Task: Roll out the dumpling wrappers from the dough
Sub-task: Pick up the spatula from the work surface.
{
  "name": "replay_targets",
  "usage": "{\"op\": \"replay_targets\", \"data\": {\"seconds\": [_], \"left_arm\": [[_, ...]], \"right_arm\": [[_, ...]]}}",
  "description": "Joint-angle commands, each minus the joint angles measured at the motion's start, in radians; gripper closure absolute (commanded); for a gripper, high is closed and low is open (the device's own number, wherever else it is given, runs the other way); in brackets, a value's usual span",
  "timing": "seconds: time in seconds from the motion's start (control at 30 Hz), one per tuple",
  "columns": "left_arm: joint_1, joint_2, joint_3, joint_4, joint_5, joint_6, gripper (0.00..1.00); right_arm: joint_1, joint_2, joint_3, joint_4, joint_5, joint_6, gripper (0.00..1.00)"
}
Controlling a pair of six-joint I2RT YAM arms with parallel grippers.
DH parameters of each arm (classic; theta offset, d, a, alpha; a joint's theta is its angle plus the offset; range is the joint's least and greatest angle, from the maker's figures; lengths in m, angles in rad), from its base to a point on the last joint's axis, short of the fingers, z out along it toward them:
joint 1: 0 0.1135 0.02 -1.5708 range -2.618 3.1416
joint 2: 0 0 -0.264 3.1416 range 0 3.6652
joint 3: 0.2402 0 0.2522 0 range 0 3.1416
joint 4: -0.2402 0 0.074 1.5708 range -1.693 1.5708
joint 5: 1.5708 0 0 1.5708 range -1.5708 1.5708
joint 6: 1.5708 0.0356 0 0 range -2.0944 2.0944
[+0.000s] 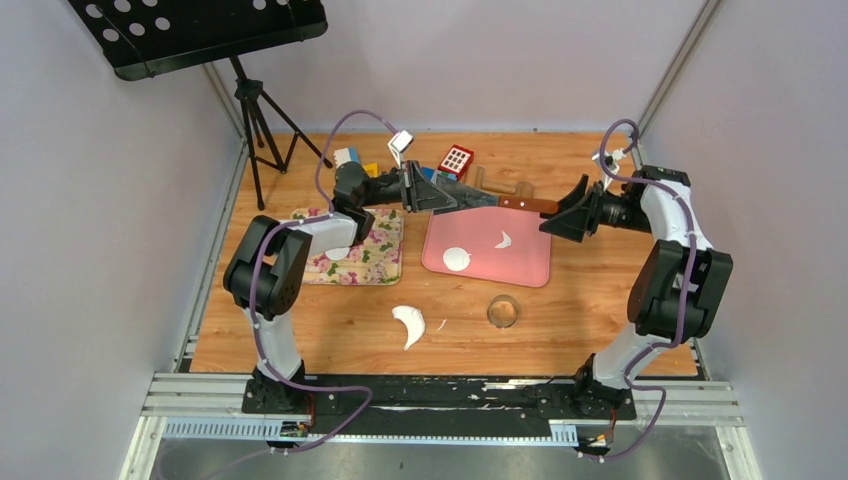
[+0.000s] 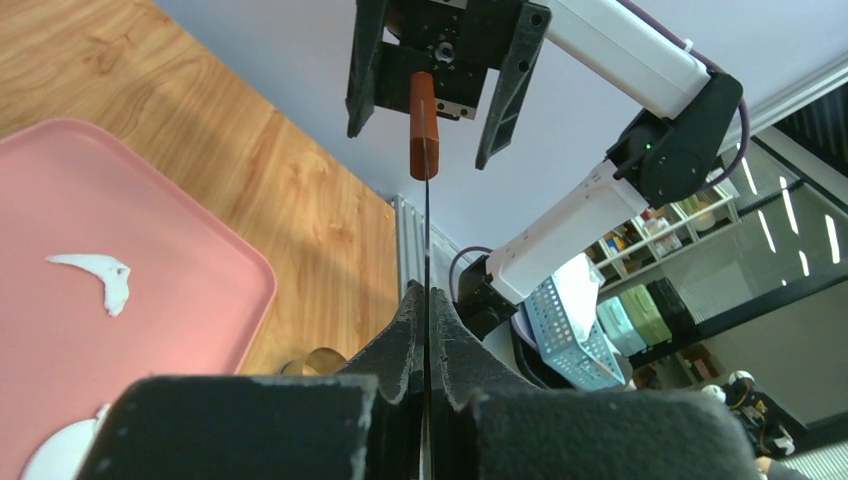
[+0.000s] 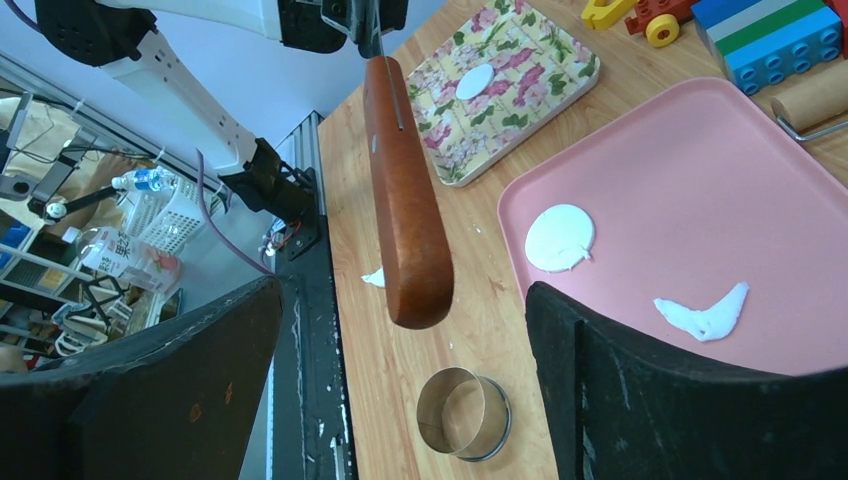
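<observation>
My right gripper must grab the spatula by its brown wooden handle's end (image 1: 544, 206) next, so the free blade can lift the dumpling wrapper.
My left gripper (image 1: 447, 197) is shut on the thin metal blade (image 2: 426, 250) of a spatula held level above the pink tray (image 1: 520, 268). Its brown wooden handle (image 3: 405, 200) points at my right gripper (image 3: 400, 350), which is open; the handle's end sits between the fingers (image 3: 680, 390) without touching them. One round dumpling wrapper (image 1: 457, 259) lies on the pink tray beside a crescent scrap of dough (image 1: 503, 240). Another wrapper (image 3: 474, 82) rests on the floral tray (image 1: 375, 262). A larger crescent of dough (image 1: 410, 323) lies on the wooden table.
A small metal ring (image 1: 503, 312) stands on the table in front of the pink tray. A wooden rolling pin (image 3: 810, 100) and coloured toy blocks (image 3: 770, 35) sit behind the tray. A black tripod (image 1: 262, 125) stands at the back left.
</observation>
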Motion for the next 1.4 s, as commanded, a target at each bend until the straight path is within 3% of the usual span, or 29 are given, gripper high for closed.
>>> {"op": "replay_targets", "data": {"seconds": [0.0,0.37,0.53,0.7,0.87,0.93,1.0,1.03,1.1,1.13,1.23,1.37], "left_arm": [[0.002,0.003,0.015,0.033,-0.028,0.030,1.00],[-0.037,0.034,0.015,-0.017,-0.038,0.086,1.00],[-0.038,0.015,-0.010,-0.017,-0.072,0.111,1.00],[-0.038,0.013,-0.018,-0.032,-0.093,0.135,1.00],[-0.041,0.019,-0.031,-0.019,-0.109,0.145,1.00],[-0.042,0.016,-0.044,-0.019,-0.116,0.155,1.00],[-0.046,0.014,-0.052,-0.032,-0.121,0.173,1.00],[-0.049,0.016,-0.052,-0.048,-0.116,0.187,0.94],[-0.055,0.012,-0.057,-0.082,-0.118,0.215,0.62],[-0.055,0.009,-0.060,-0.095,-0.118,0.233,0.51],[-0.047,-0.011,-0.051,-0.191,-0.120,0.296,0.03],[-0.016,-0.048,-0.038,-0.293,-0.127,0.367,0.00]], "right_arm": [[0.022,-0.015,0.011,-0.018,-0.191,-0.015,0.09],[0.082,0.018,0.088,-0.046,-0.191,0.027,0.25],[0.081,-0.001,0.075,0.000,-0.191,0.083,0.27],[0.088,-0.027,0.055,0.099,-0.192,0.193,0.60],[0.096,-0.015,0.056,0.110,-0.191,0.223,0.78],[0.099,-0.015,0.055,0.127,-0.191,0.248,0.98],[0.099,-0.018,0.049,0.170,-0.193,0.307,1.00],[0.100,-0.019,0.048,0.176,-0.191,0.323,1.00],[0.099,-0.025,0.038,0.211,-0.191,0.391,1.00],[0.098,-0.034,0.021,0.275,-0.191,0.467,1.00],[0.083,-0.067,-0.060,0.491,-0.190,0.675,1.00],[0.032,-0.065,-0.085,0.545,-0.156,0.735,1.00]]}}
